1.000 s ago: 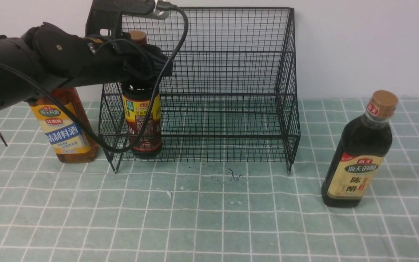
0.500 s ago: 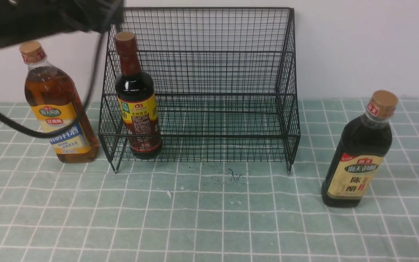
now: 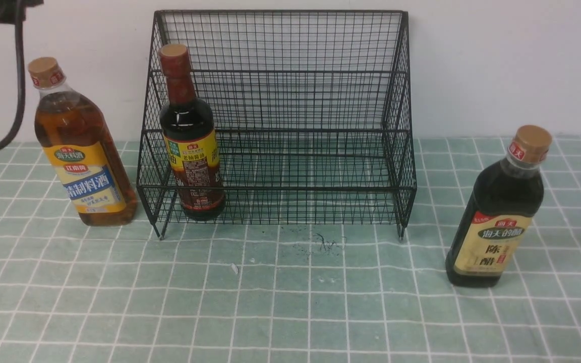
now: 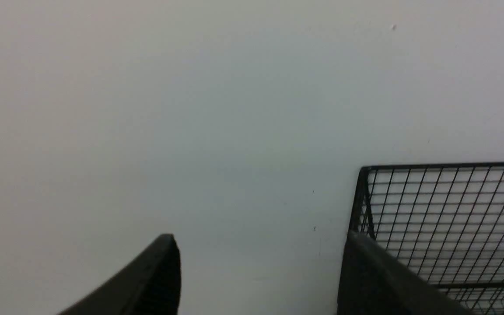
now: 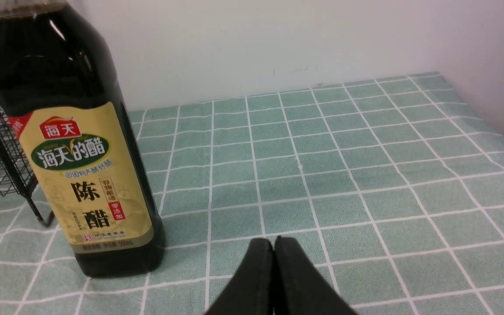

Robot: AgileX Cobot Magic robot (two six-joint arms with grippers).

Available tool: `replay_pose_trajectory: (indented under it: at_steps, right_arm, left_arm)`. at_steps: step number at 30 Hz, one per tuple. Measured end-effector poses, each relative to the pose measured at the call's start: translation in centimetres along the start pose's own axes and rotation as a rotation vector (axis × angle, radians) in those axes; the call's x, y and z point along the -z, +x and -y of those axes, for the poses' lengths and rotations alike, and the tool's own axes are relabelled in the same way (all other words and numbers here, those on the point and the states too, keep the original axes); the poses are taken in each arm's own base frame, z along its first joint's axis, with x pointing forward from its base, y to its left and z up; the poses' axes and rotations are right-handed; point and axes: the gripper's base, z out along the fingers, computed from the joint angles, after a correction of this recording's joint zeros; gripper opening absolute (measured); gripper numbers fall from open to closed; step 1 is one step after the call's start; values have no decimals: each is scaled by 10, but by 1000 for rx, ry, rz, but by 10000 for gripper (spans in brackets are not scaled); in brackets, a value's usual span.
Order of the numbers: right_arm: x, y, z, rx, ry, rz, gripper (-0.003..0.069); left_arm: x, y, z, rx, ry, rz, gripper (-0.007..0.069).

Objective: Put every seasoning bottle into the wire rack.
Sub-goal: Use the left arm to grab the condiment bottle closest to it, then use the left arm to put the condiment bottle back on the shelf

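Observation:
The amber bottle's labelled body (image 3: 86,163) is too wide for the open fingers. My left gripper should next grab the bottle by its narrow neck under its cap (image 3: 54,88).
The black wire rack (image 3: 290,126) stands against the wall. A dark bottle with a red neck wrap (image 3: 189,146) stands upright in the rack's lower tier at its left end. The amber bottle with a tan cap (image 3: 81,151) stands on the cloth just left of the rack. The dark bottle with a tan cap (image 3: 500,212) stands to the rack's right; the right wrist view shows this dark bottle (image 5: 68,144) close by. My left gripper (image 4: 258,245) is open and empty, high up facing the wall beside the rack's top corner (image 4: 444,218). My right gripper (image 5: 274,240) is shut, low over the cloth, apart from the dark bottle.
A green checked tablecloth (image 3: 290,302) covers the table. The white wall (image 3: 497,60) runs right behind the rack. A black cable (image 3: 15,91) hangs at the far left in front of the wall. A side wall (image 5: 488,61) bounds the table on the right.
My left gripper has let go of the red-necked bottle in the rack and risen up and leftward, almost out of the front view. The bottles and the right arm stay still.

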Motion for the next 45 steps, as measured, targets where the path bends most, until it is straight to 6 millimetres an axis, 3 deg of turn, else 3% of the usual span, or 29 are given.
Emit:
replay_pose_trajectory:
  at_steps: [11,24,27,29,39,41,42,44,45]
  right_arm:
    - [0,0,0,0,0,0,-15]
    - [0,0,0,5,0,-1,-15]
    - [0,0,0,12,0,-1,-15]
    - [0,0,0,12,0,-1,-15]
    - [0,0,0,12,0,-1,-15]
    - [0,0,0,12,0,-1,-15]
    - [0,0,0,12,0,-1,-15]
    - [0,0,0,12,0,-1,-15]
    - [0,0,0,12,0,-1,-15]
  left_arm:
    - [-49,47,-5,18,2,-158,449]
    - [-68,74,-5,27,30,-265,445]
    - [-73,80,-5,24,30,-283,405]
    - [-74,77,-6,26,24,-270,303]
    - [-57,62,0,-43,86,-280,303]
    - [-46,37,3,-57,101,-224,302]
    - [-45,34,3,-58,101,-216,302]
    - [-31,-1,4,-76,95,-109,302]
    - [-30,-4,4,-77,94,-97,302]
